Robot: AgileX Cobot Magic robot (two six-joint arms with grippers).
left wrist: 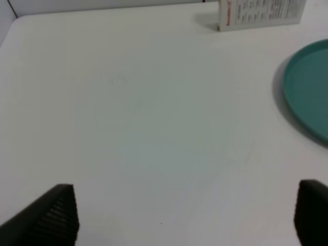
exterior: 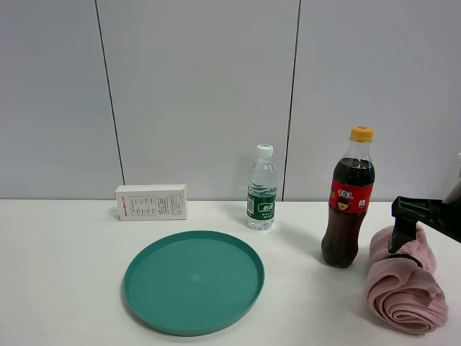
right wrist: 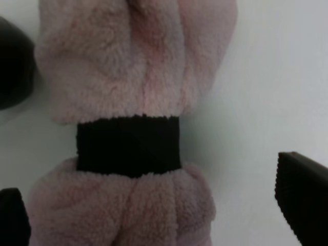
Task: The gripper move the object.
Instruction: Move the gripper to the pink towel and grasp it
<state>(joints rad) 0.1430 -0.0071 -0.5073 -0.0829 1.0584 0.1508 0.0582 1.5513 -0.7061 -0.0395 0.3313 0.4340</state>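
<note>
The rolled pink towel should be held by the black band around its middle [exterior: 408,259] [right wrist: 128,146], so my right gripper will grab it there next to move the object.
A rolled pink fluffy towel [exterior: 405,292] with a black band [right wrist: 128,146] around its middle lies on the white table at the far right. My right gripper [exterior: 409,229] is open and hovers just above the towel's middle. In the right wrist view the towel [right wrist: 133,66] fills the space between the two black fingertips [right wrist: 302,205], which stand apart on either side of it. My left gripper [left wrist: 187,215] is open over bare table and holds nothing. It is out of the exterior view.
A cola bottle [exterior: 348,202] with an orange cap stands just left of the towel. A water bottle [exterior: 261,191] and a white box [exterior: 152,202] stand at the back. A teal plate [exterior: 193,281] lies in front; its rim [left wrist: 307,87] shows in the left wrist view.
</note>
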